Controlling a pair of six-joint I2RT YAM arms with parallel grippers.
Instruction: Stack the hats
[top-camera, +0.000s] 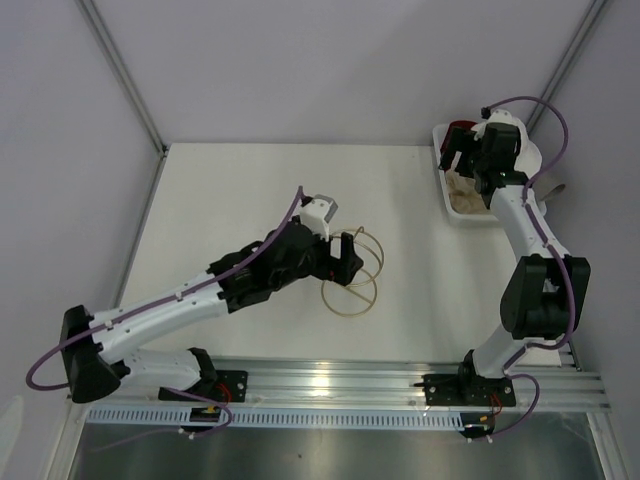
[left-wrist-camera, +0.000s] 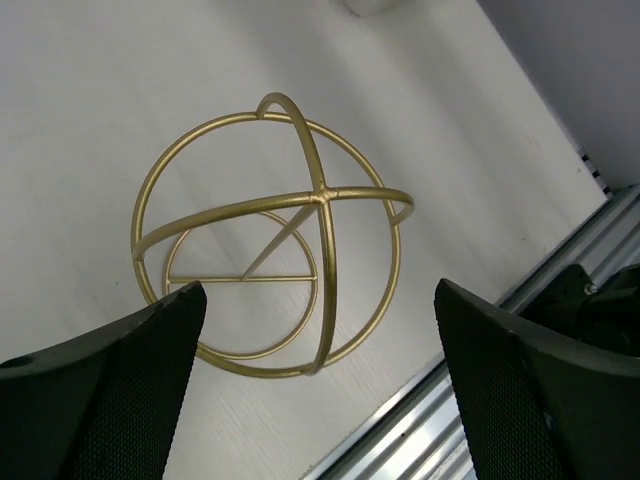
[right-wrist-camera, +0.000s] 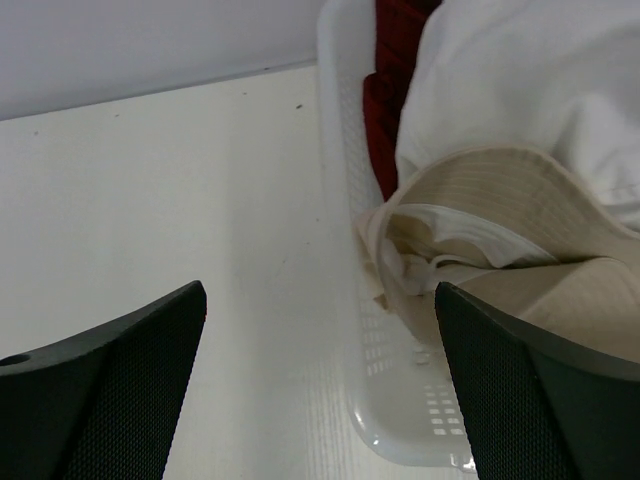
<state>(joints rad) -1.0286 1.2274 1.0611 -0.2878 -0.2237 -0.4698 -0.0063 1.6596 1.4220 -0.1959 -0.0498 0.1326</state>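
Next, my right gripper grabs the beige hat by its brim edge (top-camera: 453, 182) (right-wrist-camera: 384, 246), leaving the hat's opening free to stack over the stand.
The hats lie bunched in a white slatted basket (right-wrist-camera: 340, 200) at the table's far right. In the right wrist view a beige hat (right-wrist-camera: 520, 230) lies in front, a white hat (right-wrist-camera: 530, 90) behind it and a dark red hat (right-wrist-camera: 395, 60) at the back. From above, the beige hat (top-camera: 465, 195) and a bit of the dark red hat (top-camera: 458, 127) show. My right gripper (right-wrist-camera: 320, 380) hovers open over the basket's near left rim, holding nothing. My left gripper (left-wrist-camera: 320, 385) stands open just above the gold wire stand (left-wrist-camera: 270, 230), touching nothing.
The gold stand (top-camera: 350, 270) stands upright on its ring base mid-table, close to the front aluminium rail (left-wrist-camera: 560, 330). The basket (top-camera: 447, 205) sits against the right edge. My right gripper (top-camera: 460, 165) and left gripper (top-camera: 352, 258) are far apart.
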